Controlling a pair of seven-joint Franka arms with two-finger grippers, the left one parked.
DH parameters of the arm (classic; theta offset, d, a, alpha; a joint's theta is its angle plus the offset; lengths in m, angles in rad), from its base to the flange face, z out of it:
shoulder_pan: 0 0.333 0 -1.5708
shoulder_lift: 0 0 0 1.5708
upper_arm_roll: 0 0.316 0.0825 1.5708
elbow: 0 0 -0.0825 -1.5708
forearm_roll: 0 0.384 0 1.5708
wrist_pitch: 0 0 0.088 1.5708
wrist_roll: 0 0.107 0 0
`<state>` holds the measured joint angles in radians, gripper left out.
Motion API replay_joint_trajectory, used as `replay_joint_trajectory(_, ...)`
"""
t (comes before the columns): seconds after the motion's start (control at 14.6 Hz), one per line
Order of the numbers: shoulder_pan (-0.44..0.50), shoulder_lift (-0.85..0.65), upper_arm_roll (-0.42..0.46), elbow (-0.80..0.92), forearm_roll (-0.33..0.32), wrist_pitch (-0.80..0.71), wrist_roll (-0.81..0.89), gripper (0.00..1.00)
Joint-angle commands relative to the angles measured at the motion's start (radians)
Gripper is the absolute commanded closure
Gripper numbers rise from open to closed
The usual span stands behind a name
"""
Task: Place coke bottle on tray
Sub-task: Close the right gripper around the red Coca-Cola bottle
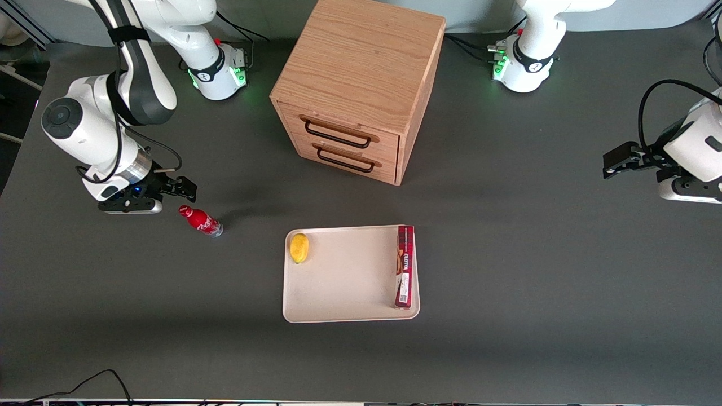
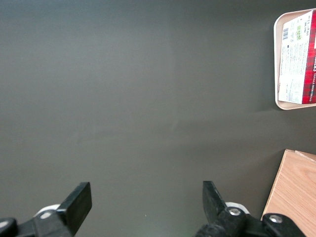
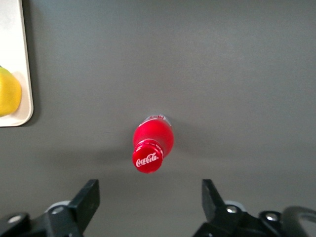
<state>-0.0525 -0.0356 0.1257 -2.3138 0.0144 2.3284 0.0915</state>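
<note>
My right gripper grabs the coke bottle by its red cap (image 1: 184,210) next, to put the coke bottle on the tray (image 1: 344,282).
The coke bottle (image 1: 201,220), small and red with a red cap, stands upright on the dark table toward the working arm's end. In the right wrist view the coke bottle (image 3: 152,144) is seen from above, cap toward the camera. My right gripper (image 1: 179,190) hovers just above and beside the bottle's cap, a little farther from the front camera. Its fingers are spread wide and hold nothing, as the right wrist view (image 3: 148,205) shows. The cream-white tray (image 1: 344,282) lies near the table's middle, nearer the front camera than the cabinet.
A yellow lemon (image 1: 299,247) and a long red box (image 1: 404,266) lie on the tray. A wooden drawer cabinet (image 1: 356,84) with two closed drawers stands farther from the front camera than the tray. A cable (image 1: 84,383) lies at the table's front edge.
</note>
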Motion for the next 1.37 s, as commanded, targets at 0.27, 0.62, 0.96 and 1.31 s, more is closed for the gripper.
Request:
replay_joint_trajectory(0.27,0.002,0.062,-0.001,-0.018,0.009,0.127,-0.021,0.09)
replay_joint_trajectory(0.62,0.005,0.065,0.000,-0.018,0.009,0.137,-0.016,0.84)
replay_joint_trajectory(0.96,0.005,0.066,0.000,-0.015,0.006,0.137,-0.016,1.00)
replay_joint_trajectory(1.31,0.005,0.036,0.000,0.046,0.007,0.033,-0.012,1.00)
